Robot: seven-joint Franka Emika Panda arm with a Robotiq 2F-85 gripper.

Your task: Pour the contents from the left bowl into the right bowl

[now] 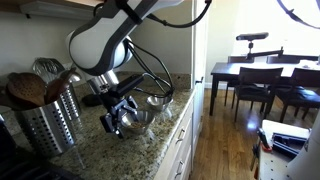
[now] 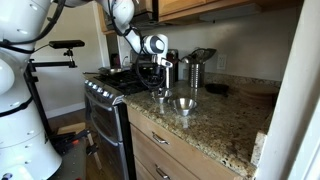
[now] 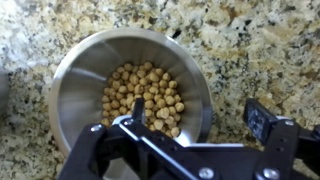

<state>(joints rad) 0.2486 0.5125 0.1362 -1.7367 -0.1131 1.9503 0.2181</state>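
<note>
My gripper is ready to close on the steel bowl's rim. The bowl's rim is between both fingers in the wrist view, and my gripper is down at the height of the bowl's rim in an exterior view.
The left bowl point(image 3: 85, 80) is a shiny steel bowl on the granite counter, holding chickpeas point(image 3: 145, 95). My gripper point(image 3: 195, 120) is open and straddles its left rim, with one finger inside over the chickpeas and the other finger outside. Both exterior views show the gripper point(image 1: 120, 122) point(image 2: 160, 85) down at this bowl point(image 1: 143, 120) point(image 2: 160, 95). The right bowl point(image 1: 158, 101) point(image 2: 185, 103), also steel, stands close beside it, apart from the gripper.
A perforated steel utensil holder point(image 1: 50, 125) point(image 2: 195, 70) stands at the back of the counter. A black stove point(image 2: 110, 85) borders the counter on one side. The counter's front edge point(image 2: 190, 135) runs close to the bowls.
</note>
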